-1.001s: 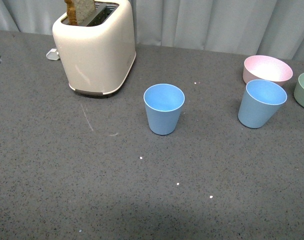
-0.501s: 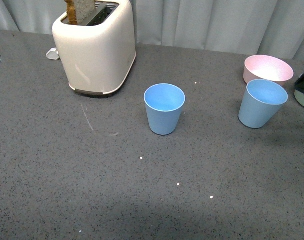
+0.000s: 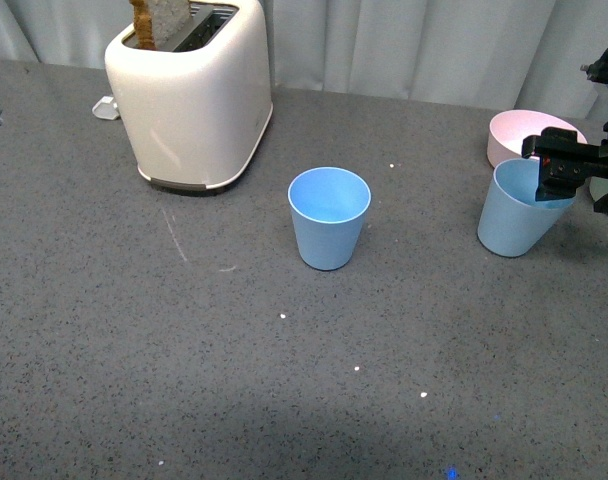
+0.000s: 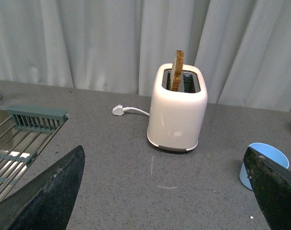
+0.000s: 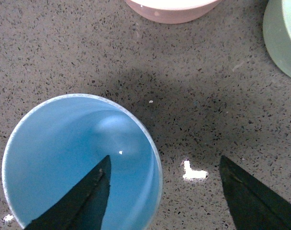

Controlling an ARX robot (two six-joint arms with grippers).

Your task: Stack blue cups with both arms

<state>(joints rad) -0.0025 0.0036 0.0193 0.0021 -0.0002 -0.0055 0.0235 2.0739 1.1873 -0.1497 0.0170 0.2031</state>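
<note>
I need to grab the blue cup by its rim (image 4: 263, 145) with my right gripper next, so that I can stack the blue cups.
Two light blue cups stand upright on the dark grey counter. One blue cup (image 3: 328, 218) is in the middle, also at the edge of the left wrist view (image 4: 264, 154). The other blue cup (image 3: 512, 226) stands at the right, in front of the pink bowl. My right gripper (image 3: 557, 174) hangs open over its rim. In the right wrist view one finger (image 5: 83, 199) is over the inside of this cup (image 5: 59, 153) and the other finger (image 5: 251, 196) is outside it, with the right gripper (image 5: 164, 160) straddling the cup wall. My left gripper (image 4: 163, 158) is open and empty, out of the front view.
A cream toaster (image 3: 189, 95) with a slice of toast (image 3: 164, 15) stands at the back left, its plug (image 3: 104, 108) beside it. A pink bowl (image 3: 529, 135) and a pale green bowl (image 5: 284, 33) sit close behind the right cup. A dish rack (image 4: 21, 134) lies far left.
My right arm has come in from the right edge and now hangs over the right cup. Neither cup has moved.
</note>
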